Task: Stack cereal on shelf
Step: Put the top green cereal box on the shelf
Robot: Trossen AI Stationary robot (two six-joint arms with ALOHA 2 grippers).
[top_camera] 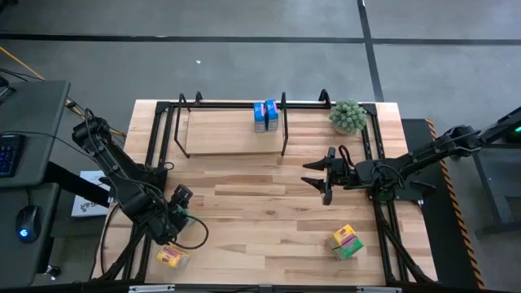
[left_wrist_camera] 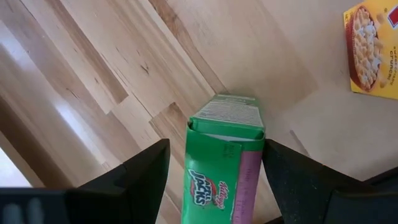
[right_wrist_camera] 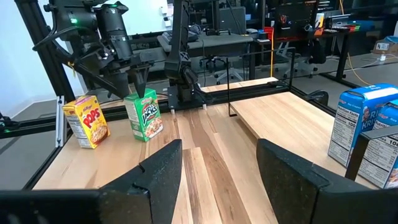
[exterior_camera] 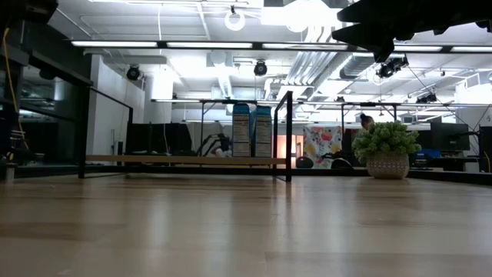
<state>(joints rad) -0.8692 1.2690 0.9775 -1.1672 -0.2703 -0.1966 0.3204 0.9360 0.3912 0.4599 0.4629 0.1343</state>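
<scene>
The left gripper will stack the cereal on the shelf, so next it will grab the green box by its pink-striped side (left_wrist_camera: 248, 177) and opposite side.
A green cereal box (left_wrist_camera: 224, 124) stands upright on its base on the table's near left part (right_wrist_camera: 144, 115). My left gripper (left_wrist_camera: 216, 144) is open above it, pointing down, with one finger on either side of the box's top. A gap shows beside one finger, and the other is close to the pink side. A yellow box (top_camera: 172, 256) stands upright beside it toward the near edge. Two blue boxes (top_camera: 265, 115) stand upright on the shelf's board (top_camera: 220, 130). My right gripper (top_camera: 317, 175) hangs open above mid-table, holding nothing. Another yellow box and another green box (top_camera: 345, 242) sit on the near right.
A round fuzzy green plant (top_camera: 348, 116) in a pale pot stands at the table's far right corner. The black tube frame (exterior_camera: 288, 135) rises around the board. Bare planks lie between the two arms and in front of the shelf.
</scene>
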